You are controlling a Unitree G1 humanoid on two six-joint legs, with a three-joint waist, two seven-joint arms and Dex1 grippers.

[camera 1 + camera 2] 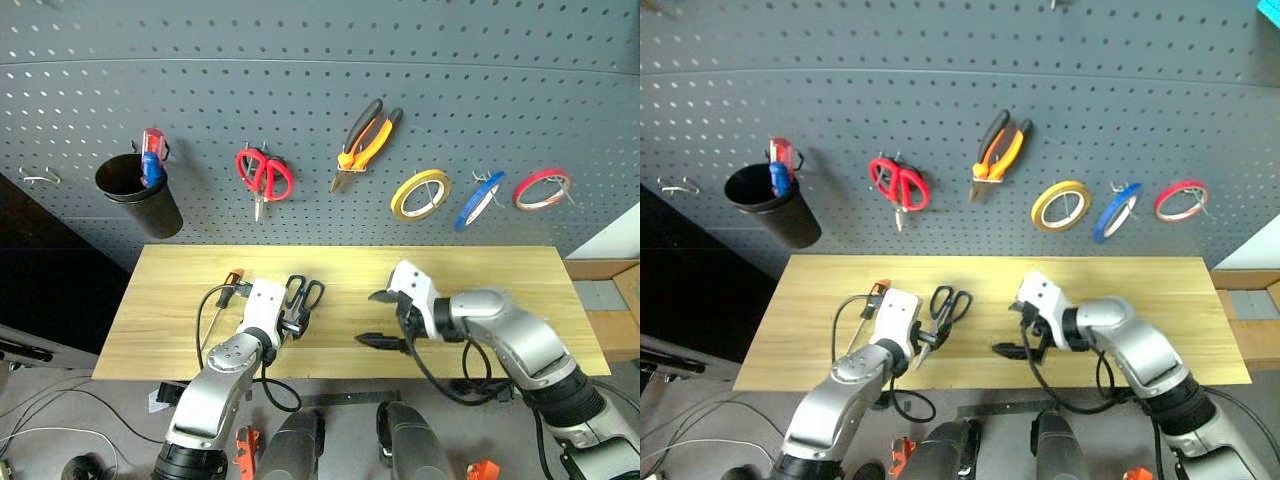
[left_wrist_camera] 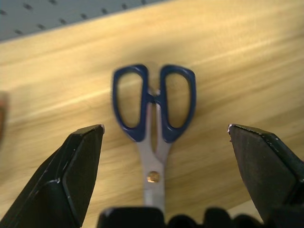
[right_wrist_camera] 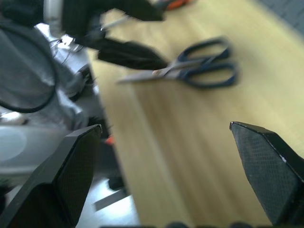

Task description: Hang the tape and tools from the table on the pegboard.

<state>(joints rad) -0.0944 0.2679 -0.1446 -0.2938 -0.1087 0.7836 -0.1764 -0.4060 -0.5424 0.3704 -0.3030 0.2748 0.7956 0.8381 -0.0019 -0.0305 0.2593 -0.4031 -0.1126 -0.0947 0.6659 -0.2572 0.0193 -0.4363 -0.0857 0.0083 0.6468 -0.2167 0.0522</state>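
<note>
I should lower my left gripper before I close it on the scissors, because its fingers are still above the scissors' blades in the left wrist view.
Steel scissors [image 1: 305,296] with dark blue handles lie on the wooden table [image 1: 500,290], handles toward the pegboard [image 1: 300,60]. My left gripper [image 2: 166,130] is open and low over them, a finger on each side of the blades, not touching. An orange-and-black screwdriver [image 1: 233,278] lies just left of that wrist, partly hidden. My right gripper [image 1: 382,318] is open and empty above the table's middle, pointing left toward the scissors [image 3: 199,71]. The orange-and-black pliers [image 1: 365,140] and the blue tape [image 1: 478,200] hang on the pegboard.
Also on the pegboard are red-handled scissors [image 1: 263,175], a yellow roll [image 1: 420,193], a red roll [image 1: 542,189], a bare hook [image 1: 38,178] at the far left and a black cup [image 1: 138,193] holding a red-and-blue screwdriver [image 1: 151,158]. The table's right half is bare wood.
</note>
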